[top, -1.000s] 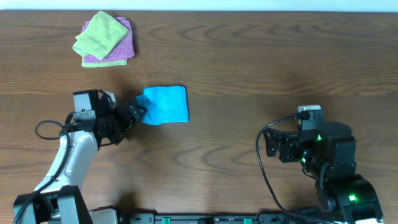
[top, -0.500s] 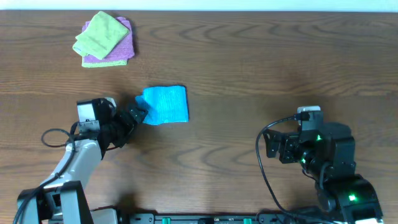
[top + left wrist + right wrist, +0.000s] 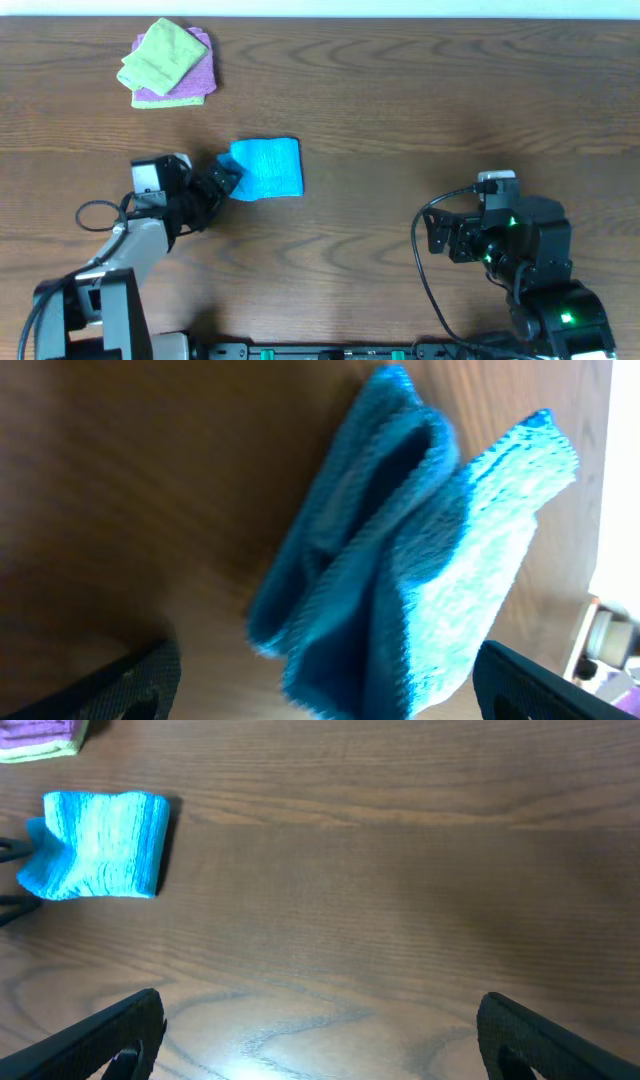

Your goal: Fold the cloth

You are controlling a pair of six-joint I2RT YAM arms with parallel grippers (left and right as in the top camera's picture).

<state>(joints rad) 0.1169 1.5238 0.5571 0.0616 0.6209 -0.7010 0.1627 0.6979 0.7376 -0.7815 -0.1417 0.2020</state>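
Note:
My left gripper pinches the sky-blue cloth by its layered end [image 3: 338, 622] next, so its folded body stays free to lay onto the lime-green cloth.
The sky-blue cloth [image 3: 266, 168] lies folded into a small rectangle on the wooden table, left of centre. It takes up the middle and right of the left wrist view [image 3: 420, 560], its layered folds facing the camera, and shows at the upper left of the right wrist view [image 3: 100, 844]. My left gripper [image 3: 222, 178] is at the cloth's left edge with its jaws [image 3: 320, 685] open wide, one on each side of the cloth's near end; nothing is gripped. My right gripper [image 3: 436, 232] is open and empty over bare table [image 3: 320, 1030] at the right, far from the cloth.
A lime-green folded cloth [image 3: 158, 56] lies on top of a purple folded cloth [image 3: 185, 82] at the far left of the table. Black cables trail from both arm bases near the front edge.
The left arm's base link has shifted right and turned a little, while its gripper stays at the cloth's left edge. The cloth and the right arm have not moved.

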